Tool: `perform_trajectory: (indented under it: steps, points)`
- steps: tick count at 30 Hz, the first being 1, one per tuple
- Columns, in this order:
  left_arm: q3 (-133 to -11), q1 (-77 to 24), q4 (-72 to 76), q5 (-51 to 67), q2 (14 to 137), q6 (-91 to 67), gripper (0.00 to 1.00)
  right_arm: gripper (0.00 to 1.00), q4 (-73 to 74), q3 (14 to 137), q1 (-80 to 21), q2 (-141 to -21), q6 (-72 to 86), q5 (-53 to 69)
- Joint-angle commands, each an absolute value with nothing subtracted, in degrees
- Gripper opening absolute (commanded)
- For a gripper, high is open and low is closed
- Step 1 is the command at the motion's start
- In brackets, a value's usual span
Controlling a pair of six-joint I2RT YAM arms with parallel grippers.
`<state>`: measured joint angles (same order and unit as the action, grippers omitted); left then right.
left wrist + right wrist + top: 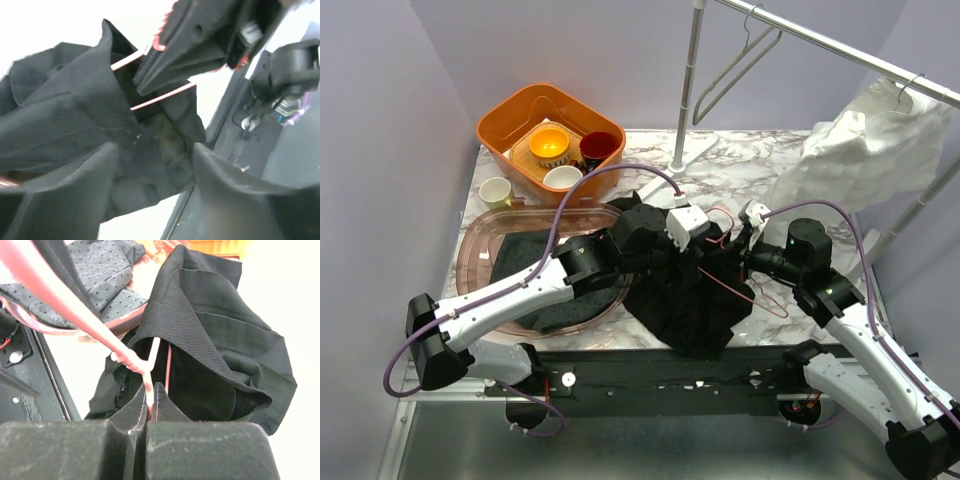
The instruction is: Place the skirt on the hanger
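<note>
Next, my left gripper grabs the skirt's folded edge (694,274) (139,134) beside the hanger's wire. The other side of the skirt's opening stays free for the hanger.
The black skirt (685,300) lies bunched on the marble table in front of the arm bases. It also shows in the left wrist view (75,115) and the right wrist view (215,350). The thin pink wire hanger (763,297) reaches into the skirt's opening (155,347). My right gripper (151,390) is shut on the hanger's wire near its twisted neck. It holds the hanger over the skirt's right side (745,238). My left gripper (155,172) is open, its fingers (75,175) spread over the skirt's folded edge, just left of the right gripper (170,55).
A pink tray (470,250) holding a dark dotted cloth (535,265) sits at the left. An orange basin (500,125) with cups stands at the back left, with a cream cup (495,191) beside it. A rack pole (687,85) carries a metal hanger (735,65) and a white garment (865,150).
</note>
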<state>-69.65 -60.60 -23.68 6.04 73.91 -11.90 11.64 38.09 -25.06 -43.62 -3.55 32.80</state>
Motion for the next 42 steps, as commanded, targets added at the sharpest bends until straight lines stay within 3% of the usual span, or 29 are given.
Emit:
perform_trajectory:
  steps: [1,3,7,10,21,25,26,31,32,37,40,41,42]
  points:
    - [-74.26,-59.77,-31.99,5.04,67.87,6.21,0.88,0.00,8.97,39.81,-25.22,-43.68,-7.03,36.65]
    - [-74.01,-59.50,-31.47,2.65,66.10,14.89,0.99,0.00,8.35,40.08,-25.22,-43.77,-7.38,37.17]
    - [-71.81,-57.40,-29.01,3.33,63.72,31.57,0.99,0.00,9.66,40.95,-25.22,-43.77,-10.97,38.93]
    - [-70.67,-55.12,-26.99,11.15,65.29,38.39,0.99,0.00,12.91,42.71,-25.22,-43.24,-15.53,40.60]
    - [-77.87,-51.59,-31.72,25.31,76.72,42.54,0.95,0.01,23.99,47.64,-24.78,-41.48,-25.66,47.02]
    - [-80.94,-51.59,-34.98,28.38,80.24,41.75,0.77,0.01,24.34,48.08,-24.79,-41.40,-25.93,47.11]
    - [-81.21,-51.50,-35.24,28.82,80.59,41.31,0.60,0.01,24.43,48.08,-24.79,-41.40,-25.93,47.02]
    - [-79.98,-51.50,-34.28,30.23,79.98,39.20,0.15,0.01,25.66,49.04,-24.79,-41.31,-26.80,47.11]
    - [-79.81,-51.59,-34.28,30.58,79.81,39.03,0.00,0.01,26.80,49.48,-24.79,-41.31,-27.33,47.46]
    - [-79.80,-51.50,-31.83,31.20,77.62,35.78,0.00,0.00,33.39,55.18,-24.61,-41.04,-30.40,47.20]
    - [-80.59,-51.50,-28.66,30.41,75.07,32.18,0.00,0.08,40.24,62.47,-24.61,-40.78,-31.99,44.57]
    - [-80.86,-51.50,-27.87,30.06,74.28,31.12,0.00,0.19,43.39,66.32,-24.61,-40.35,-32.08,44.04]
    - [-81.29,-51.50,-26.90,29.88,73.57,29.55,0.00,0.24,44.90,68.01,-24.61,-40.17,-32.08,42.90]
